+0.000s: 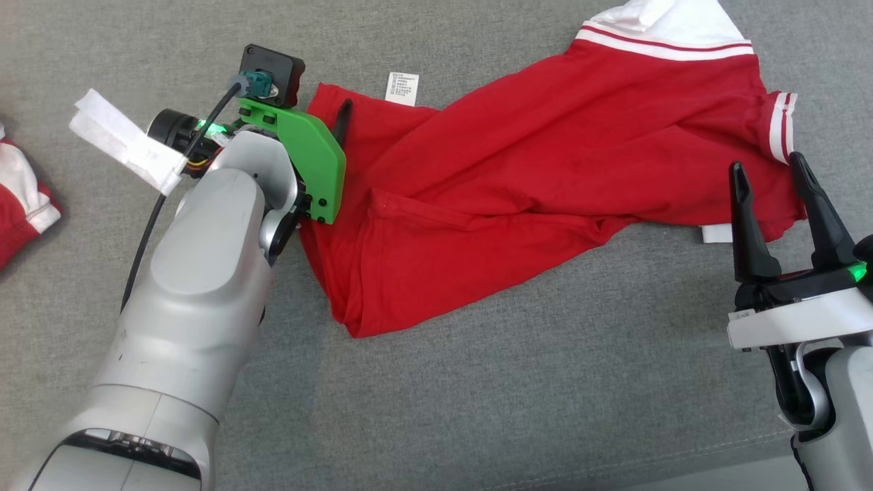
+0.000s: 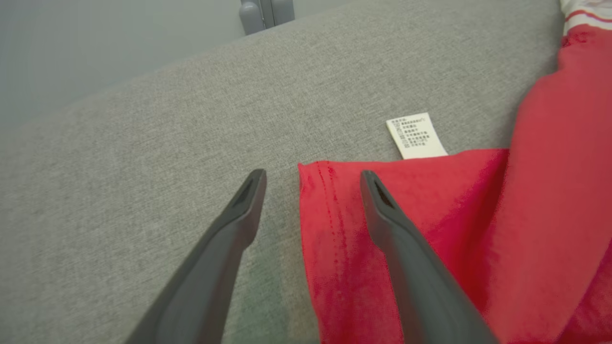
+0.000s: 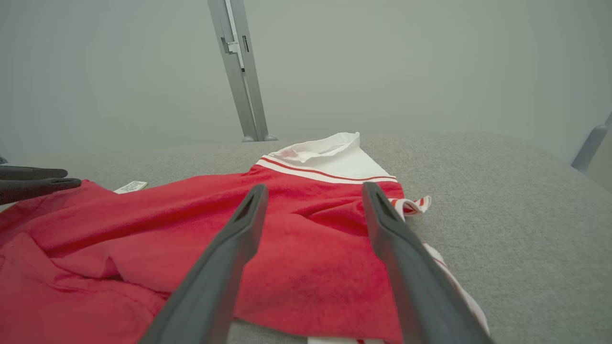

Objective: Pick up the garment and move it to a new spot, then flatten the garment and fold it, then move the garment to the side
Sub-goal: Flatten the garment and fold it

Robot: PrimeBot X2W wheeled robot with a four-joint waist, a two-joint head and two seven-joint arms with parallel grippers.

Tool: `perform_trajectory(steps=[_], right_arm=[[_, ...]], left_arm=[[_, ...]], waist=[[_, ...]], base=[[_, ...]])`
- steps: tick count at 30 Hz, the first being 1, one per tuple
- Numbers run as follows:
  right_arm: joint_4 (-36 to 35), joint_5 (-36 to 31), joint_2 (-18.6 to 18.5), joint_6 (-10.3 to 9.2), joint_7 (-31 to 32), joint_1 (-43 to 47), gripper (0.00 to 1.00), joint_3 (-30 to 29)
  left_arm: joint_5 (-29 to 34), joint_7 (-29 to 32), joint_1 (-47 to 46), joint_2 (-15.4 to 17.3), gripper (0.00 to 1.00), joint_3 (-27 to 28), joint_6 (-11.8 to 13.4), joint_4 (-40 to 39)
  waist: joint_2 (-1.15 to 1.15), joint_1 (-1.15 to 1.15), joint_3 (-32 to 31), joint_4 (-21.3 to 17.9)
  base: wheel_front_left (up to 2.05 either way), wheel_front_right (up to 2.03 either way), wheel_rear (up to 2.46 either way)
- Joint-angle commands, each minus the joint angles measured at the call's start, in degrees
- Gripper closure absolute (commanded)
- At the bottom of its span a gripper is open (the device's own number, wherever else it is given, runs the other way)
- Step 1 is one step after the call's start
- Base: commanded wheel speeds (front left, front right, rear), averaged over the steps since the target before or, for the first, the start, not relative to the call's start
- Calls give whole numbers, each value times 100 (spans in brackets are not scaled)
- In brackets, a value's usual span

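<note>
My left gripper grabs the rumpled red shirt by its hem corner [image 1: 327, 93] near the white care label [image 1: 402, 88] next, to flatten the shirt.
A red T-shirt [image 1: 545, 177] with white sleeves [image 1: 668, 24] lies rumpled on the grey cushion [image 1: 477, 395], its white care label [image 1: 402, 88] sticking out at the far edge. My left gripper [image 1: 334, 117] hovers open over the shirt's far left hem corner [image 2: 315, 191]. In the left wrist view that corner lies between the left gripper's [image 2: 313, 179] two fingers, one over grey fabric, the other over red cloth. My right gripper [image 1: 771, 174] stands open by the striped neckline [image 1: 781, 126], and in its wrist view the right gripper [image 3: 314, 190] points over the shirt [image 3: 306, 267] and holds nothing.
Another red-and-white garment [image 1: 20, 204] lies at the left edge. A white paper tag [image 1: 123, 140] hangs on my left arm's cable. The cushion's front seam [image 1: 716, 447] runs at the lower right. A grey metal post [image 3: 239, 71] stands beyond the cushion.
</note>
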Motion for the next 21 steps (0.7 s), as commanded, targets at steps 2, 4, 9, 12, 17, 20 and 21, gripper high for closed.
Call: perform_trajectory(steps=[2, 4, 9, 12, 17, 20, 21], right_arm=[[25, 54, -25, -8, -38, -93, 0, 31], [43, 69, -37, -8, -50, -131, 0, 54], [167, 110, -104, -8, -54, -176, 0, 11], [289, 165, -193, -8, -46, -295, 0, -45], [632, 401, -423, -8, 60, -739, 0, -118], [970, 515, -652, -8, 175, -1198, 0, -107], [1074, 549, -711, -8, 197, -1337, 0, -86]], left_arm=[[-228, 70, -252, 22, 0, -170, -14, 276], [-354, 116, -362, 88, 0, -290, -14, 506], [-657, 27, -563, 135, 87, -511, -14, 878], [-832, -37, -628, 175, 100, -691, -7, 976], [-1054, -303, -729, 267, 100, -872, -5, 1069], [-1173, -484, -757, 288, 100, -951, -5, 1077], [-1206, -530, -758, 287, 100, -973, -5, 1074]], waist=[[0, 0, 102, -109], [0, 0, 124, -131], [0, 0, 138, -156], [0, 0, 122, -159], [0, 0, 111, -150], [0, 0, 169, -92], [0, 0, 193, -62]], base=[[0, 0, 0], [0, 0, 0], [0, 0, 0], [0, 0, 0], [0, 0, 0], [0, 0, 0], [0, 0, 0]])
